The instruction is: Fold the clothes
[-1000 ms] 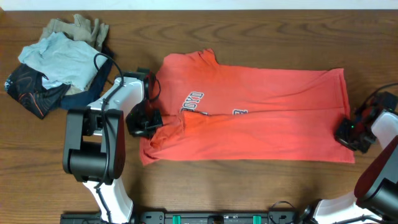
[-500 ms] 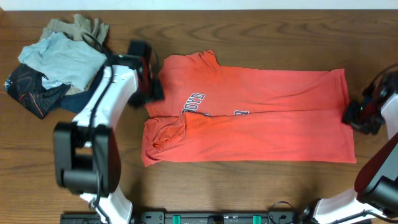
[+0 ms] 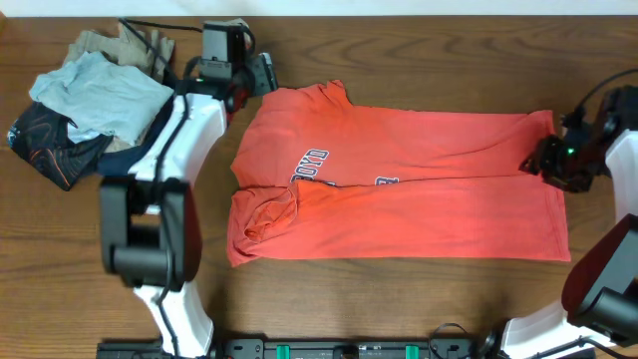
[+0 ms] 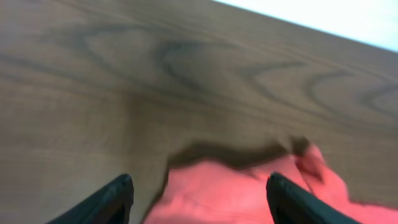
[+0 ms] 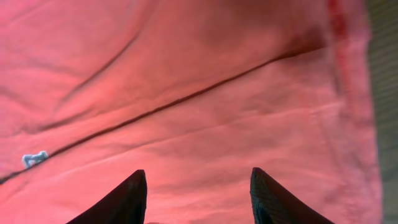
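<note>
The coral-red T-shirt's back edge needs to fold forward, so the left gripper should next pick up the T-shirt's back corner beside the pile of clothes.
The coral-red T-shirt [image 3: 399, 184] lies across the table, its front half folded up over the rest, with white lettering [image 3: 311, 163] showing along the fold. My left gripper [image 3: 261, 78] hovers open at the shirt's back left corner; the left wrist view has red cloth [image 4: 249, 193] below its spread fingers [image 4: 115, 199], nothing between them. My right gripper [image 3: 543, 160] is open over the shirt's right edge. The right wrist view shows the fold line [image 5: 186, 99] and a small bit of white lettering [image 5: 34, 158] ahead of the parted fingers [image 5: 127, 199].
A heap of light-blue, tan, navy and black garments [image 3: 90, 100] sits at the back left, beside the left arm. A pale wall strip runs along the table's far edge [image 3: 399, 10]. The wooden table [image 3: 399, 299] shows in front of the shirt.
Both grippers have opened and let go of the shirt. The left one went from the shirt's front left part to its back left corner. The right one moved back along the right edge.
</note>
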Controlling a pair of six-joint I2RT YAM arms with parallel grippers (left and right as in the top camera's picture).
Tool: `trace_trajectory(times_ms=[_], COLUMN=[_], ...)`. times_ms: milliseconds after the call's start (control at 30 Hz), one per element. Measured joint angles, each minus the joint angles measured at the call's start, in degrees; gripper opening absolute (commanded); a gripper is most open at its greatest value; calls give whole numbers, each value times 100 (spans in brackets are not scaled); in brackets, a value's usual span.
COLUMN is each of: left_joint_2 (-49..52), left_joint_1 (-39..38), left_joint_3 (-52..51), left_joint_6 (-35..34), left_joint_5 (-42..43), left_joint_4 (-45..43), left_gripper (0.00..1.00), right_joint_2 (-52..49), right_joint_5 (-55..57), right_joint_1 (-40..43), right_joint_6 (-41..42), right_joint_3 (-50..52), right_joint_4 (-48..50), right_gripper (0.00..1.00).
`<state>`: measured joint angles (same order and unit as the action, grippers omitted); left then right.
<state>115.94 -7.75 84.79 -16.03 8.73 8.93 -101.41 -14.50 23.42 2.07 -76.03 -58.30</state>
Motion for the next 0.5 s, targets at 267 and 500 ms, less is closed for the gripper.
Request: trace_trajectory(times_ms=[267, 500], left_joint_2=[1049, 1217], left_joint_1=[-2, -20], left_joint_3=[-2, -2], left_joint_6=[-15, -7], left_joint_5=[275, 675], left_joint_4=[-964, -837], left_gripper=[62, 40], right_joint_2=[0, 0], right_joint_5=[-79, -98], right_joint_1=[-74, -101], right_joint_6=[0, 2], right_joint_3=[0, 0], right_joint_4=[-256, -282], right_gripper=[52, 52])
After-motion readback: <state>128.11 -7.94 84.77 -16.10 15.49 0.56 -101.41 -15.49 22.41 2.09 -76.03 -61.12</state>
